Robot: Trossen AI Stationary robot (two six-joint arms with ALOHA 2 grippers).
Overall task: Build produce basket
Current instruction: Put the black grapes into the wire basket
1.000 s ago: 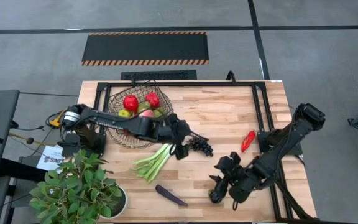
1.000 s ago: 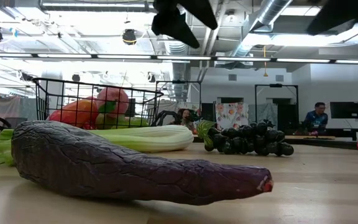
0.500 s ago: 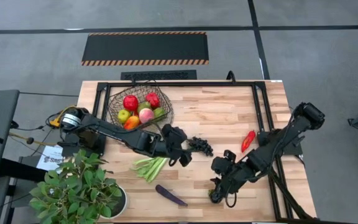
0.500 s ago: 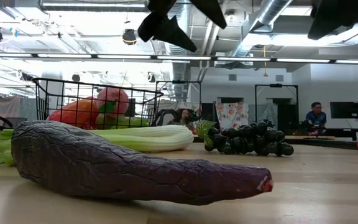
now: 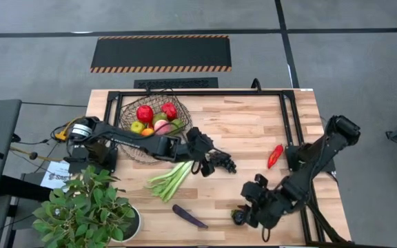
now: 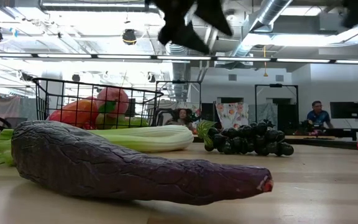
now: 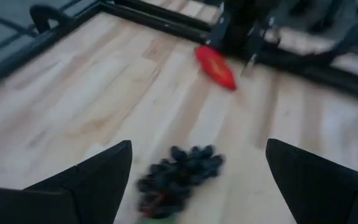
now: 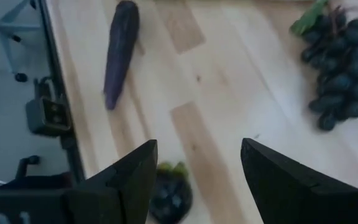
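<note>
The bunch of grapes needs to go into the produce basket, so my left gripper should grab it by its stem end next.
The dark wire basket [image 5: 131, 131] stands at the table's far left with red apples [image 5: 145, 113], pears and a peach in it. My left gripper [image 5: 211, 162] hangs open above the dark grapes [image 7: 179, 177], which lie on the table and touch neither finger. Flat on the wood lie the leek [image 5: 171, 179], the purple aubergine [image 5: 188, 217] and the red chilli [image 5: 274, 156]. My right gripper [image 8: 197, 146] is open near the front right edge, above a small dark round fruit [image 8: 169, 196] on the table.
A leafy potted plant [image 5: 85, 210] stands at the near left corner. A black metal frame [image 5: 288, 117] runs along the far and right sides of the table. Bare wood lies between the grapes and the far frame.
My left gripper swung briefly toward the near edge, then went toward the right edge to above the grapes, rolling and tipping as it went; it stays open. My right gripper rolled and shifted slightly toward the near edge. The produce has not moved.
</note>
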